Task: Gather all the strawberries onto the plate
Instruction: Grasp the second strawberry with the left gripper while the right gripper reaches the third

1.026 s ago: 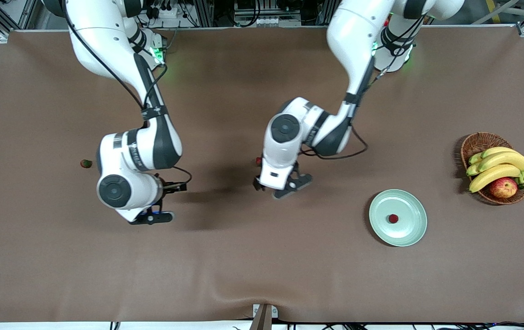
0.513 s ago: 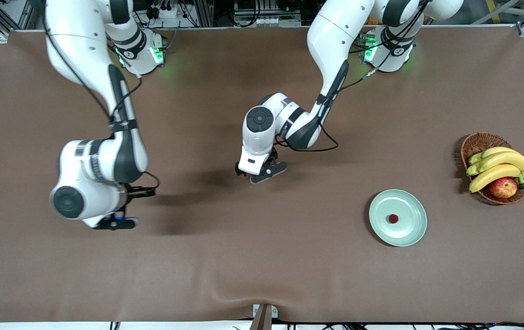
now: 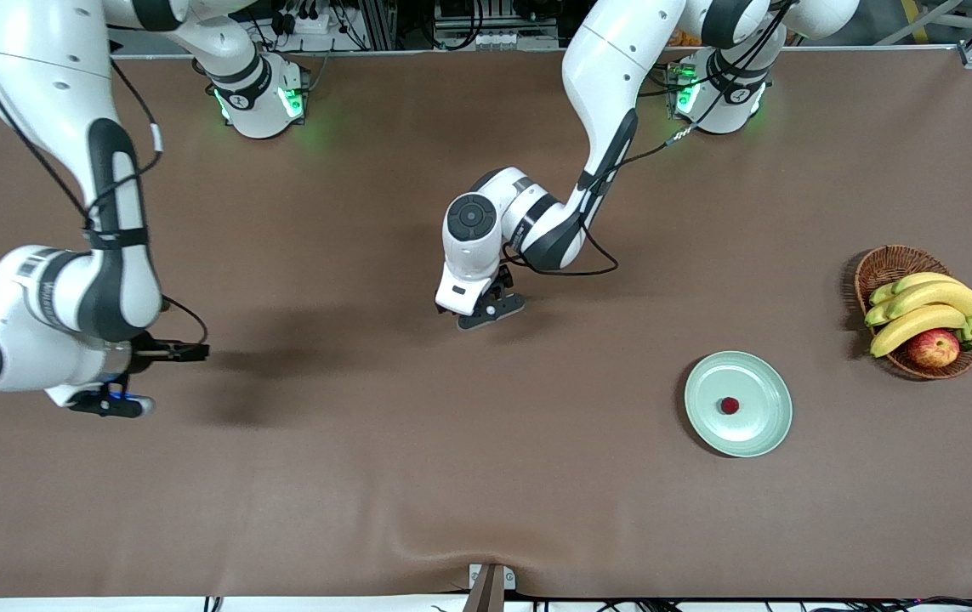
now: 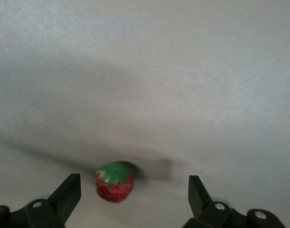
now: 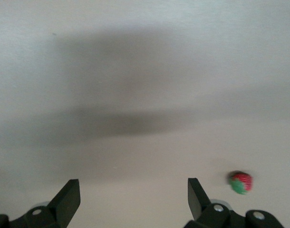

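My left gripper needs to take the second strawberry by its red body next, and then I should add the strawberry to the pale green plate.
The pale green plate lies toward the left arm's end of the table with one strawberry on it. My left gripper is open, low over the middle of the table. In the left wrist view a second strawberry lies on the cloth between its fingers, close to one of them. My right gripper is open and empty over the right arm's end of the table. The right wrist view shows a third strawberry on the cloth beside its fingers, outside them. The arms hide both loose berries in the front view.
A brown wicker basket with bananas and an apple stands near the left arm's end, farther from the camera than the plate. Brown cloth covers the whole table.
My right arm has swung toward its own end of the table, covering the strawberry there. My left gripper has moved toward the right arm's end and over the middle strawberry.
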Controlling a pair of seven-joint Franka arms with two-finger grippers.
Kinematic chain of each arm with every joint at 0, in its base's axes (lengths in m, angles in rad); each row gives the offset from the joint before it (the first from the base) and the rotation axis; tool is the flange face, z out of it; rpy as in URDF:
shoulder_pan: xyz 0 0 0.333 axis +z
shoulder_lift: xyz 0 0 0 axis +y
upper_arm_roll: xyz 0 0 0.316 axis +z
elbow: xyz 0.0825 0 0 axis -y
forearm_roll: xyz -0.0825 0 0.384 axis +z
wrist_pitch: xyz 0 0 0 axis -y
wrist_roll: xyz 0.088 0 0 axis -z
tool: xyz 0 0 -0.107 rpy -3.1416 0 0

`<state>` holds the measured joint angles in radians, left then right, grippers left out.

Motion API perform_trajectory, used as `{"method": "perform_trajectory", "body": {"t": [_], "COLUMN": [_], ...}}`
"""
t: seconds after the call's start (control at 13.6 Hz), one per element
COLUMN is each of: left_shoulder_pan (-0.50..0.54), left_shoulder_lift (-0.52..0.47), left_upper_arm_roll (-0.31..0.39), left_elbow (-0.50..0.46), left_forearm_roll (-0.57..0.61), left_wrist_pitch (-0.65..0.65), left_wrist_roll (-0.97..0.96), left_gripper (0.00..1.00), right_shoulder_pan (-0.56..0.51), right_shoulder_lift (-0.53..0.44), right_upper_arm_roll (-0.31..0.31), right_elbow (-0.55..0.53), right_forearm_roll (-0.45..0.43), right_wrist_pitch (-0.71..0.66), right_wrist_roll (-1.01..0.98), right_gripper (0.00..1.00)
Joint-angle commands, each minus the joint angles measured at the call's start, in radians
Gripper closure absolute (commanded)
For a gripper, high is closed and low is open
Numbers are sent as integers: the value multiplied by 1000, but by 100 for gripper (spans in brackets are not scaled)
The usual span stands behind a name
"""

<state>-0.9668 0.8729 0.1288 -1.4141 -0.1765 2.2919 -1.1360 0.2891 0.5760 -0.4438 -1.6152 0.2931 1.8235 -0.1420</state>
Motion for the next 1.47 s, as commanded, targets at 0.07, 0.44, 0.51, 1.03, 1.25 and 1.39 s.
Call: {"method": "perform_trajectory", "body": {"t": [0.07, 0.44, 0.51, 1.03, 1.25, 1.39], "left_shoulder_pan": [-4, -9, -9, 59, 178, 285], "left_shoulder_lift": [-9, -14, -17, -152, -184, -178], "left_upper_arm_roll": [6, 6, 8, 118, 236, 253], "left_elbow": [-19, -16, -16, -14, -14, -14], "left_forearm_roll": [-4, -6, -6, -4, -4, -3], "left_wrist_pitch": [-14, -61, -68, -173, -173, -173], "left_wrist_roll": [32, 12, 7, -27, -27, -18], "left_gripper": [0, 100, 100, 100, 100, 100], "right_shoulder_pan": [-137, -198, -212, -263, -278, -278], "right_shoulder_lift": [-91, -107, -105, -62, -38, -25], "right_upper_arm_roll": [135, 142, 143, 142, 142, 142], "right_elbow": [-132, -284, -302, -324, -324, -324], "right_forearm_roll": [-149, -203, -203, -206, -206, -206], "right_wrist_pitch": [98, 238, 262, 269, 286, 287], "right_wrist_roll": [-27, -80, -93, -163, -189, -192], "right_gripper": [0, 0, 0, 0, 1, 16]}}
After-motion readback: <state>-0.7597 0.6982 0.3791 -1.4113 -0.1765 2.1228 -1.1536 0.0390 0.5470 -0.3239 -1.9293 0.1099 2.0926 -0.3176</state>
